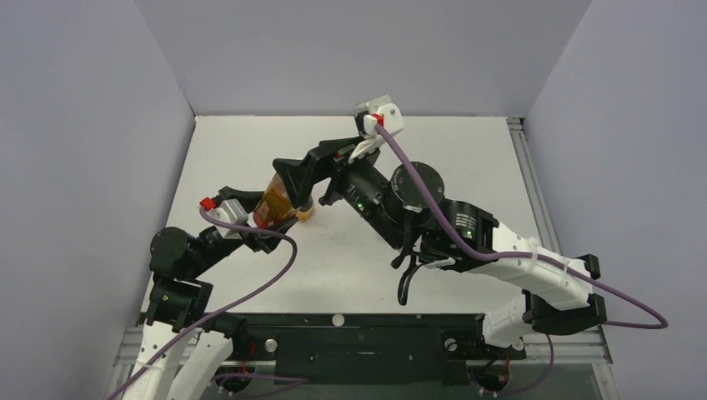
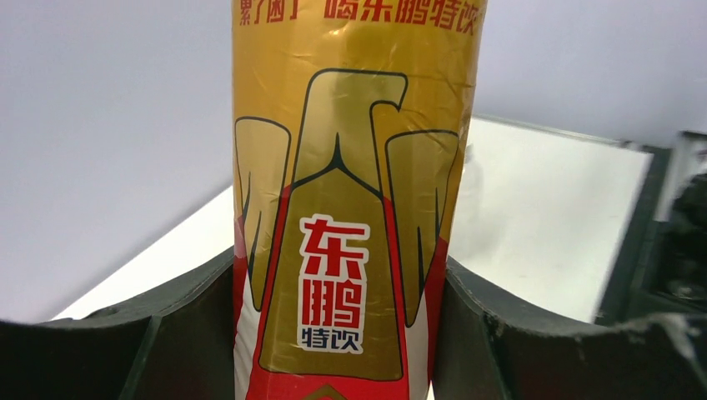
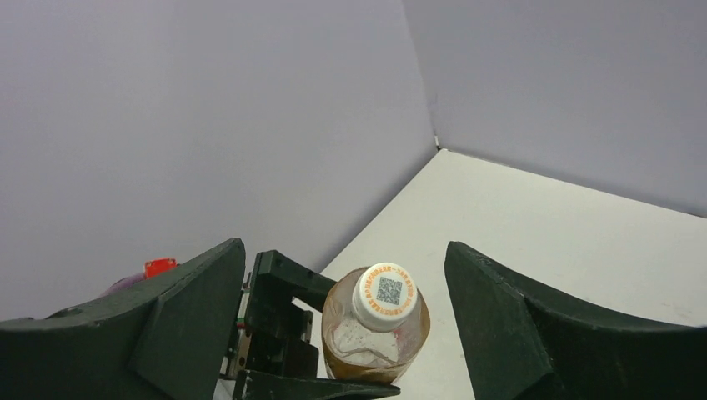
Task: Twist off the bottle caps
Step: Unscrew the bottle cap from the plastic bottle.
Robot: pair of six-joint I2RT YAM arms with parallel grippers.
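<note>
The robot's right gripper next needs to grab the white bottle cap (image 3: pixel 385 293) by its opposite sides to unscrew it, and leave the bottle's shoulder free.
An orange bottle (image 1: pixel 273 202) with a gold and red label (image 2: pixel 354 208) is held off the white table, tilted. My left gripper (image 2: pixel 342 333) is shut on its body, and both dark fingers (image 2: pixel 192 325) press against the label. In the right wrist view the bottle's shoulder (image 3: pixel 375 337) shows with its white bottle cap (image 3: pixel 385 293), which has a printed code on top. My right gripper (image 3: pixel 343 250) is open around the cap, each finger (image 3: pixel 508 317) well clear of it. From above, the right gripper (image 1: pixel 298 187) covers the cap end.
The white table (image 1: pixel 467 150) is boxed in by grey walls on the left, back and right. A purple cable (image 1: pixel 275 271) loops from the left arm, another (image 1: pixel 433 204) runs over the right arm. The left gripper's body (image 3: pixel 279 325) sits just left of the bottle.
</note>
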